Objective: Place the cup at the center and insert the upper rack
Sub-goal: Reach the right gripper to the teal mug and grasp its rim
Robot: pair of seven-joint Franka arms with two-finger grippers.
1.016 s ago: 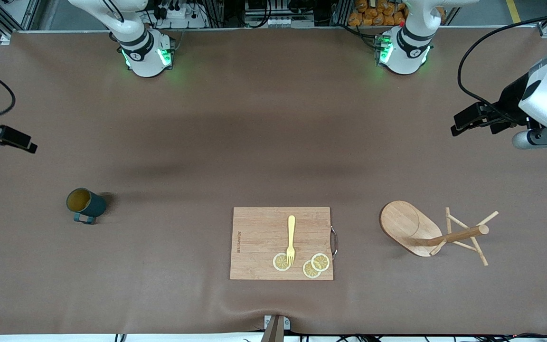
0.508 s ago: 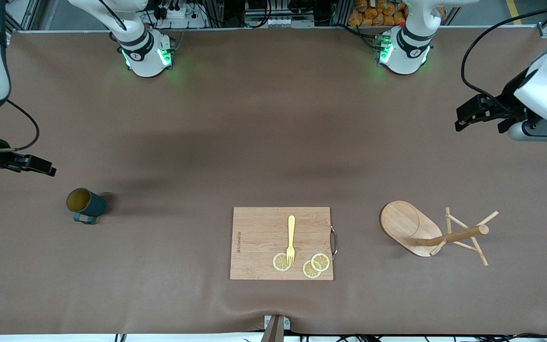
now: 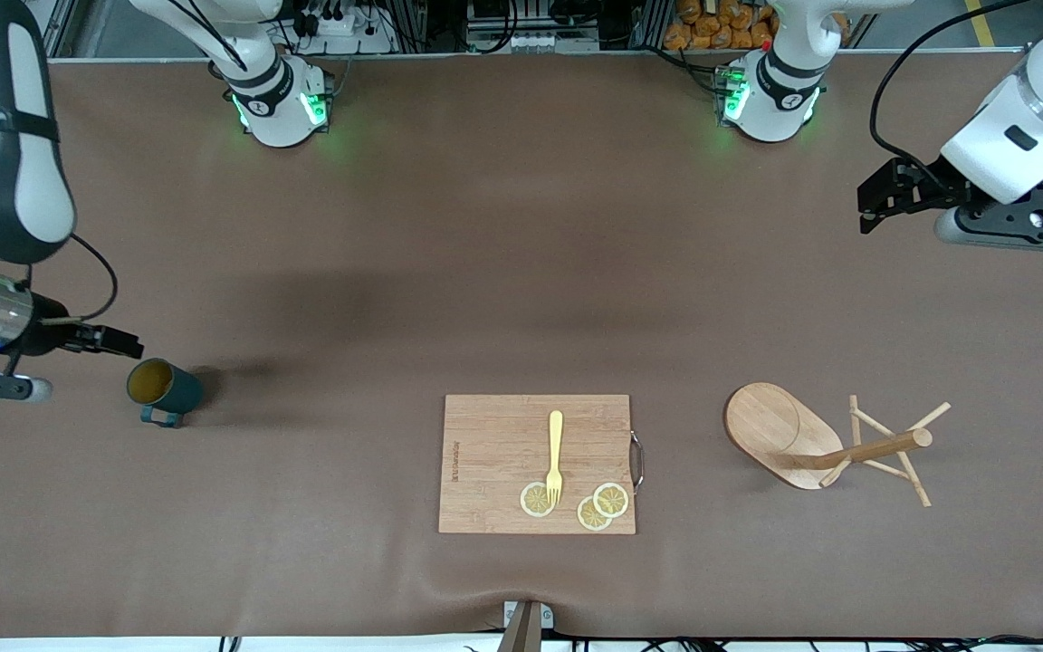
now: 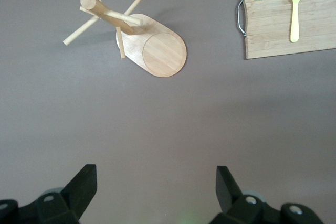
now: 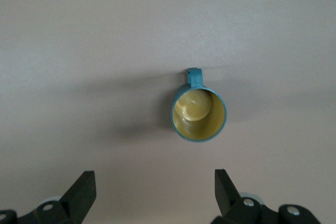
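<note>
The dark teal cup needs to go at the center, so my right gripper should grab it by its rim (image 5: 180, 132) next.
The dark teal cup (image 3: 164, 389) stands upright toward the right arm's end of the table, handle toward the front camera. In the right wrist view the cup (image 5: 199, 113) shows its yellowish inside. My right gripper (image 3: 119, 342) is open and empty, in the air just beside the cup; its open jaws show in its wrist view (image 5: 154, 179). The wooden mug tree (image 3: 811, 444) stands upright toward the left arm's end, and also shows in the left wrist view (image 4: 157, 51). My left gripper (image 3: 884, 195) is open and empty, high over bare table, apart from the mug tree; its jaws (image 4: 156, 174) stand wide.
A bamboo cutting board (image 3: 494, 453) lies at the table's middle near the front edge, with a yellow fork (image 3: 555, 457) and three lemon slices (image 3: 594, 507) on it. It has a metal handle (image 3: 636, 460). The brown mat (image 3: 485, 272) covers the table.
My right gripper has moved in over the table and come close beside the cup. My left gripper has drifted toward the robots' bases. The cup, mug tree and board have not moved.
</note>
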